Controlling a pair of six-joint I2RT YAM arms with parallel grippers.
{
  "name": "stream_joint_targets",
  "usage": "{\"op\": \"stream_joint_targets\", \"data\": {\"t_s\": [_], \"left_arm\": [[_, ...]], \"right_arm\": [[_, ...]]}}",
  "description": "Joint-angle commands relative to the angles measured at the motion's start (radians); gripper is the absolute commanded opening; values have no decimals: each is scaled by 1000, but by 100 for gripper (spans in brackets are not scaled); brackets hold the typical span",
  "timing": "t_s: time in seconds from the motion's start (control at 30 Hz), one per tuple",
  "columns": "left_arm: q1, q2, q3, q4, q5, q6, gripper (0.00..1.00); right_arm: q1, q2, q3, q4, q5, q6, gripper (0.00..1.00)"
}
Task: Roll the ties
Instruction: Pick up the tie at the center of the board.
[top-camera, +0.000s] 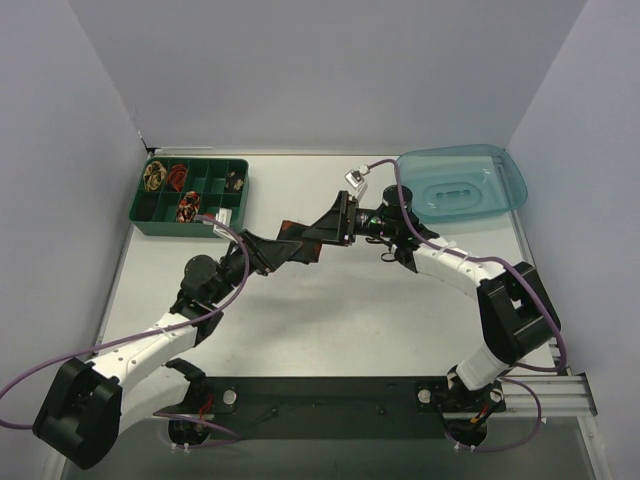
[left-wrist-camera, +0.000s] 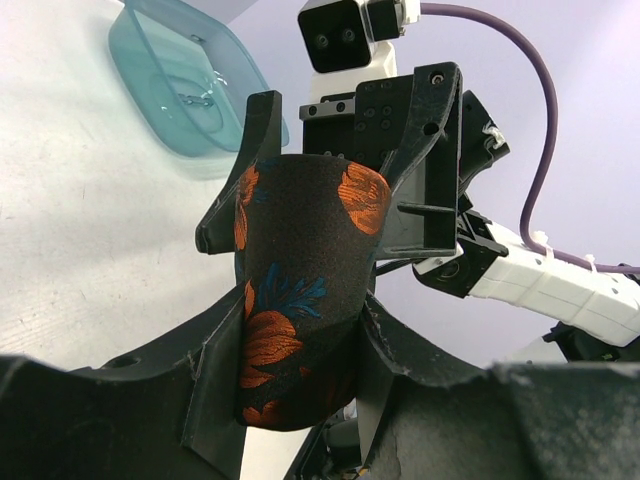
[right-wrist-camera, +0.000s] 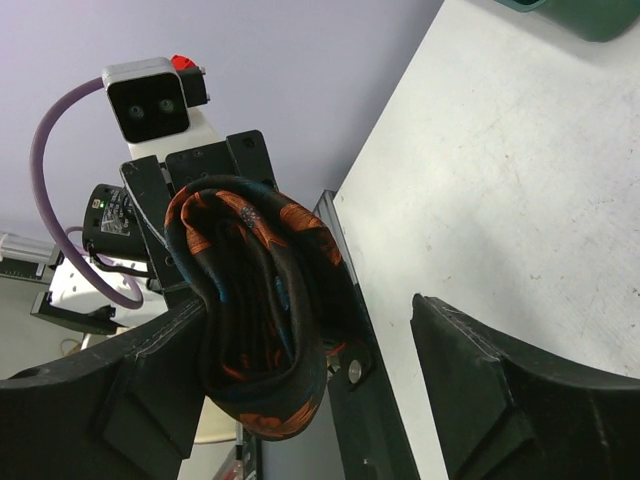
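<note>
The rolled tie's far end, opposite my left gripper, is the part my right gripper will grab next, so that it can take over the coil and set it in the green tray.
A dark navy tie with orange flowers (top-camera: 297, 240) is rolled into a coil and held in the air over the middle of the table. My left gripper (top-camera: 275, 250) is shut on the coil, which fills the gap between its fingers in the left wrist view (left-wrist-camera: 300, 300). My right gripper (top-camera: 328, 230) faces it, open. Its fingers (left-wrist-camera: 432, 150) straddle the coil's far end. In the right wrist view the coil (right-wrist-camera: 260, 310) lies against one finger, and the other finger (right-wrist-camera: 480, 380) stands well apart. Other rolled ties (top-camera: 186, 206) sit in the green tray.
A green divided tray (top-camera: 210, 172) stands at the back left with small tie coils in several compartments. An open teal plastic bin (top-camera: 462, 185) stands at the back right and also shows in the left wrist view (left-wrist-camera: 185, 85). Purple cables trail from both arms.
</note>
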Motion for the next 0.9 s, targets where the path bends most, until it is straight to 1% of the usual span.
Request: {"op": "stream_joint_targets", "data": {"t_s": [0.0, 0.3, 0.47, 0.57, 0.6, 0.63, 0.67, 0.7, 0.73, 0.77, 0.87], "left_arm": [[2, -35, 63, 49, 13, -3, 46], [2, -23, 65, 65, 19, -12, 46], [2, -32, 62, 61, 15, -13, 46], [2, -39, 59, 57, 12, -12, 46], [2, -39, 57, 54, 10, -10, 46], [2, -40, 52, 54, 10, -10, 46], [2, -42, 52, 54, 10, -10, 46], [2, -42, 52, 54, 9, -12, 46], [2, -43, 51, 54, 9, -10, 46], [2, -43, 48, 54, 9, -12, 46], [2, -49, 43, 51, 9, -10, 46]], "right_arm": [[-17, -44, 32, 16, -17, -50, 79], [34, -3, 32, 157, -57, 38, 80], [55, 20, 35, 208, -65, 76, 78], [55, 25, 32, 229, -69, 93, 70], [57, 27, 32, 234, -71, 96, 62], [55, 30, 30, 241, -71, 101, 59], [54, 31, 28, 252, -68, 113, 47], [54, 34, 25, 263, -68, 124, 42], [52, 37, 21, 287, -69, 133, 39], [51, 40, 21, 295, -69, 147, 33], [46, 50, 19, 327, -69, 170, 26]]}}
